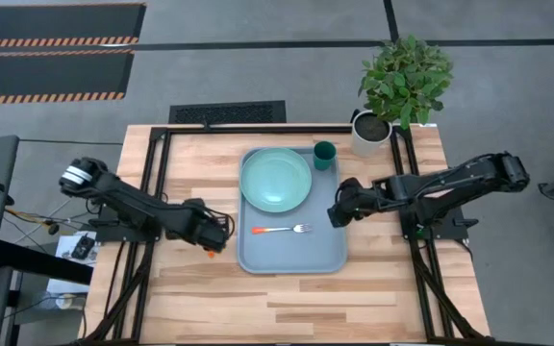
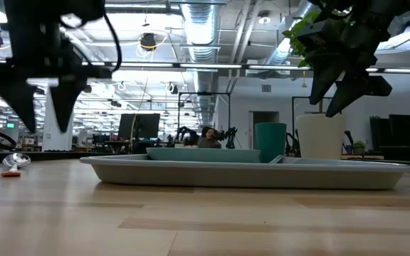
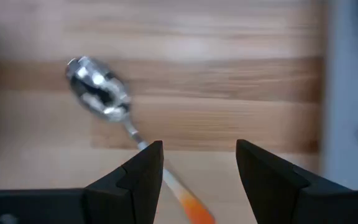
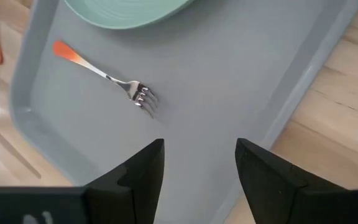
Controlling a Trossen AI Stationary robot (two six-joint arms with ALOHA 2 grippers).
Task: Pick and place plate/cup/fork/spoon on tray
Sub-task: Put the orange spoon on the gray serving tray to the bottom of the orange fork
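Observation:
My left gripper is to grab the spoon by its slim handle just below the bowl [image 3: 143, 145], to put the spoon on the tray [image 3: 347, 74] with the fork.
The blue-grey tray [image 1: 291, 258] lies at the table's middle. On it rest the mint-green plate [image 1: 276, 180], the dark green cup [image 1: 324, 155] in its far right corner, and the orange-handled fork [image 1: 282, 231], which lies flat on the tray's floor [image 4: 107, 74]. The spoon [image 3: 101, 96] lies flat on the wood to the left of the tray, and also shows in the low view [image 2: 14, 162]. My left gripper [image 3: 197, 165] hangs open above the spoon's handle [image 3: 188, 205], clear of the table [image 2: 45, 107]. My right gripper [image 4: 199, 165] is open and empty above the tray's right part [image 1: 335, 213].
A white pot with a green plant [image 1: 371, 133] stands at the table's far right corner, close to the cup. Black frame rails [image 1: 157, 183] run along both sides of the wooden table top. Bare wood [image 1: 296, 308] lies near the front edge.

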